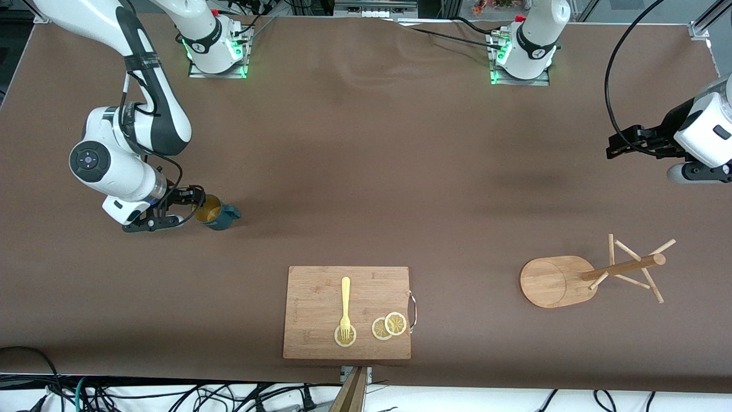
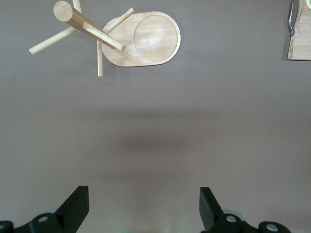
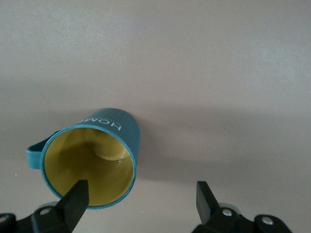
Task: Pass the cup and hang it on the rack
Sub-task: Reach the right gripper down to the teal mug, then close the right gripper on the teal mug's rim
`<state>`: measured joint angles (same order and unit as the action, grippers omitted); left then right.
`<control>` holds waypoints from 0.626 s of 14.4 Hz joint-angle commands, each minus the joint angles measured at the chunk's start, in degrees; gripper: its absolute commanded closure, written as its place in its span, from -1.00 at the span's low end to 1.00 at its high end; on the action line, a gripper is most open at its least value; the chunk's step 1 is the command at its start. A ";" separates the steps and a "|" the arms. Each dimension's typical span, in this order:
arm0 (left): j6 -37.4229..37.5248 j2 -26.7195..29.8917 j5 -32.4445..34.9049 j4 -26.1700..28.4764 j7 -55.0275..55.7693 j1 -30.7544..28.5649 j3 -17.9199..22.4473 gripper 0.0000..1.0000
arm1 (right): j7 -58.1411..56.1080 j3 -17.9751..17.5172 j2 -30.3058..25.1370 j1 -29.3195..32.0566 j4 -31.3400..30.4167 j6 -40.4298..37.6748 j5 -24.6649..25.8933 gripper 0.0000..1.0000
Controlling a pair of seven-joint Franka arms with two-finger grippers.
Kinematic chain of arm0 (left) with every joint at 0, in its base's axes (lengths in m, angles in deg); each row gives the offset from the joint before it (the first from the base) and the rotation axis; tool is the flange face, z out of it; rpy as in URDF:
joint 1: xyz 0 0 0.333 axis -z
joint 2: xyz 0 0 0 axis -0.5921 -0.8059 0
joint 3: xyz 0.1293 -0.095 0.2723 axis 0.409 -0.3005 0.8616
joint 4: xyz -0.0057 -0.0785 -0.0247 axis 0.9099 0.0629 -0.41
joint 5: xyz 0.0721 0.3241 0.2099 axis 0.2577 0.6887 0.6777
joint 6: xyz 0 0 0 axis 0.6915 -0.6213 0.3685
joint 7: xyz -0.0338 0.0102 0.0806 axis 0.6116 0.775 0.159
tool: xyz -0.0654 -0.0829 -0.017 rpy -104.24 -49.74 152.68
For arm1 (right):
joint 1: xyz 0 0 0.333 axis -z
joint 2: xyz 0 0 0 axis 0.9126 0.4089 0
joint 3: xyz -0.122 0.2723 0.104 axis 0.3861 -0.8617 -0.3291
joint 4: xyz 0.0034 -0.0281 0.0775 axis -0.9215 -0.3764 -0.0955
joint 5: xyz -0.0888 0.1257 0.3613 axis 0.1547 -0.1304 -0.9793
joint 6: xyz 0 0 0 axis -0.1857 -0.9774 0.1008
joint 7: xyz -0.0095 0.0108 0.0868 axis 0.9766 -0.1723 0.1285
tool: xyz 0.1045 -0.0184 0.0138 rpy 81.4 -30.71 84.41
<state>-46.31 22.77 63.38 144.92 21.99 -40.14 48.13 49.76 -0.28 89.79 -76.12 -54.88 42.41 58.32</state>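
Note:
My right gripper needs to come down before it closes on the cup (image 3: 90, 162). Both fingers are above the cup's teal rim (image 3: 131, 186) and don't reach the cup's side below yet.
The cup (image 1: 217, 213), teal with a yellow inside, stands upright on the table at the right arm's end. My right gripper (image 1: 189, 207) is open right beside it. In the right wrist view one fingertip (image 3: 77, 194) lies over the mouth of the cup (image 3: 90, 162), the other is outside it, and the gripper (image 3: 141, 194) holds nothing. The rack (image 1: 557, 280), a wooden mug tree, stands at the left arm's end, nearer the front camera. My left gripper (image 1: 620, 143) hangs open and empty over bare table; the left wrist view shows the gripper (image 2: 144, 199) apart from the rack (image 2: 146, 39).
A wooden cutting board (image 1: 347, 312) lies near the front edge at mid-table, carrying a yellow fork (image 1: 345, 306) and lemon slices (image 1: 389, 326). Its corner (image 2: 299, 43) shows in the left wrist view. Brown table stretches between cup and rack.

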 commanded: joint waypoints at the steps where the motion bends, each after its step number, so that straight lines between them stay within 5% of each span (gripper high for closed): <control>1: 0.02 1.05 0.06 0.96 -0.56 -0.12 0.04 -1.00 | -1.07 -0.25 0.86 0.15 -0.42 2.41 0.77 -0.89; 6: 0.02 0.96 0.06 0.96 -0.56 -0.12 0.12 -1.00 | -1.07 -0.34 1.91 0.15 -0.77 3.12 0.68 -0.71; 9: 0.02 0.79 0.06 0.88 -0.56 -0.12 0.04 -1.00 | -1.07 -0.43 2.53 0.15 -0.95 3.74 0.42 -0.39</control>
<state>-46.31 22.77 63.38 144.96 21.99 -40.15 48.14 49.46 -0.38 92.44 -76.17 -54.96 44.91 58.32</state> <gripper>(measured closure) 0.000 0.194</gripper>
